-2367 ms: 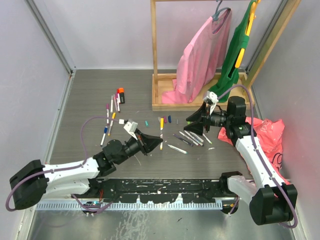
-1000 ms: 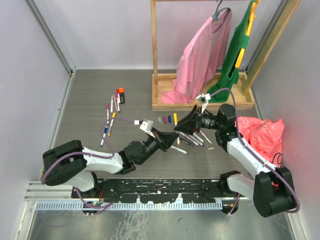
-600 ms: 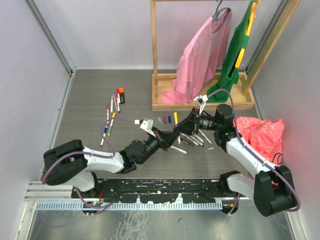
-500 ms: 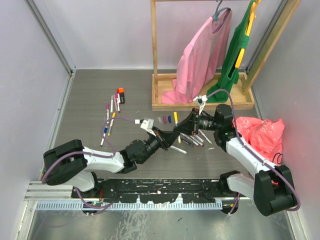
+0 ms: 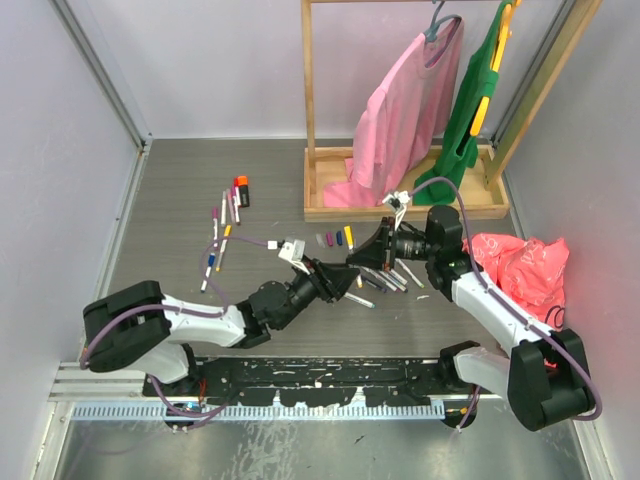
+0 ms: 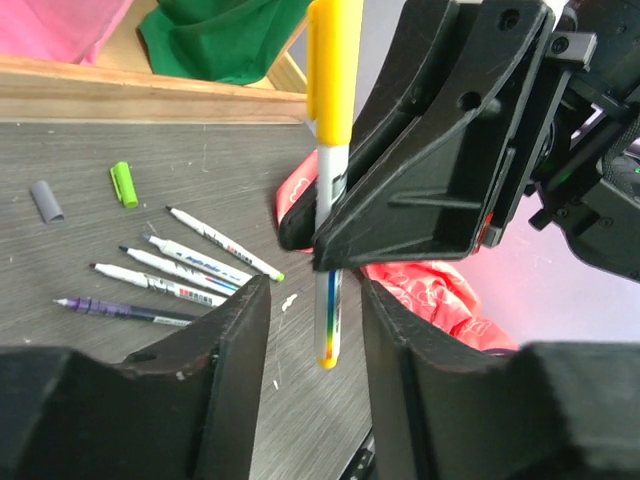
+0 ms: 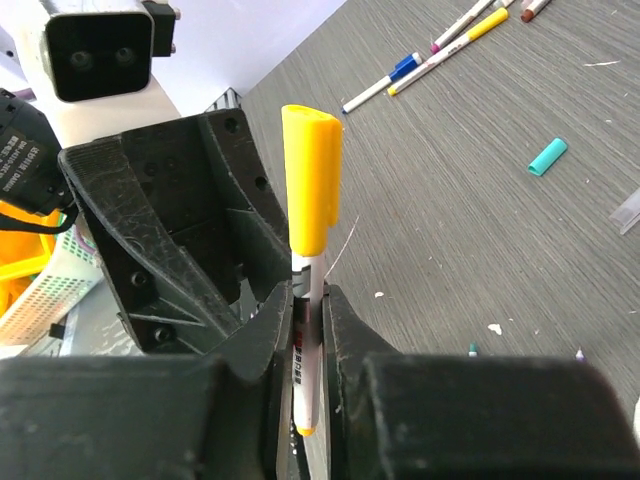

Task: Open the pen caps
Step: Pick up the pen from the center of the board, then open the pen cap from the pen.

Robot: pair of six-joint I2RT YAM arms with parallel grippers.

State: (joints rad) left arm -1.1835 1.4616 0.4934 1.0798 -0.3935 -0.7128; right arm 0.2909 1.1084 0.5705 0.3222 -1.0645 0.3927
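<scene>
The body of the pen is for my right gripper. My left gripper should grab the yellow pen cap [image 5: 347, 238] [image 6: 333, 75] and pull it off.
A white-barrelled pen [image 7: 305, 365] with its yellow pen cap [image 7: 311, 180] on stands upright between both grippers above the table. My right gripper [image 7: 305, 300] is shut on the barrel just below the cap. Facing it, my left gripper [image 6: 315, 300] is open, its jaws standing either side of the pen's lower end [image 6: 329, 300] without touching it. From above, the left gripper [image 5: 345, 280] and right gripper [image 5: 366, 257] meet nose to nose, with the yellow cap [image 5: 347, 238] sticking out behind them. Loose caps lie on the table: grey [image 6: 45, 200], green [image 6: 123, 183], teal [image 7: 548, 157].
Several uncapped pens [image 6: 190, 265] lie under the grippers. More capped pens [image 5: 222, 235] and an orange-and-black marker [image 5: 241, 190] lie at the far left. A wooden rack [image 5: 400, 210] with pink and green garments stands behind. A red plastic bag [image 5: 520, 265] lies right.
My right gripper has closed on the pen's barrel and my left gripper has let go of it and opened. Both arms have moved toward each other.
</scene>
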